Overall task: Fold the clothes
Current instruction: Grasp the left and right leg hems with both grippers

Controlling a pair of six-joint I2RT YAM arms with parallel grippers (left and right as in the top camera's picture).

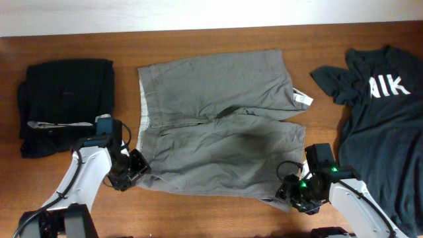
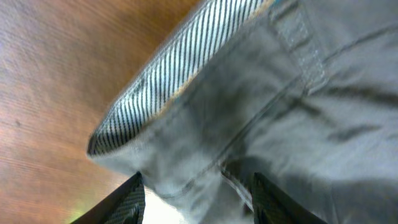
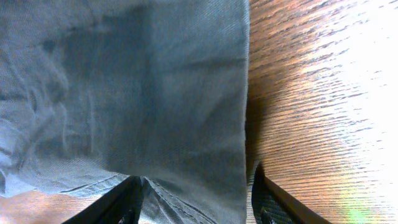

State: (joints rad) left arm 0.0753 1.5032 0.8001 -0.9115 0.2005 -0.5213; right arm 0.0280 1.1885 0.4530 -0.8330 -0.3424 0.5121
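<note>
I need to fold the near leg over the far one, so I should next take hold of the grey-khaki shorts (image 1: 218,132) by the near waistband corner with my left gripper.
The clothes are grey-khaki shorts (image 1: 218,132) lying flat on the wooden table, waistband to the left, legs to the right, with a small white label (image 1: 302,99) at the far leg's hem. My left gripper (image 1: 135,166) is at the near waistband corner. In the left wrist view the striped waistband lining (image 2: 186,68) shows, and grey cloth lies between the spread fingers (image 2: 132,202). My right gripper (image 1: 287,192) is at the near leg's hem corner. The shorts' hem (image 3: 186,124) runs down between its fingers (image 3: 273,202), which stand apart. Both grippers are open around cloth.
A folded black garment (image 1: 66,99) lies at the far left. A black T-shirt (image 1: 383,125) with white lettering is spread at the right. Bare wood (image 1: 218,211) runs along the near edge in front of the shorts.
</note>
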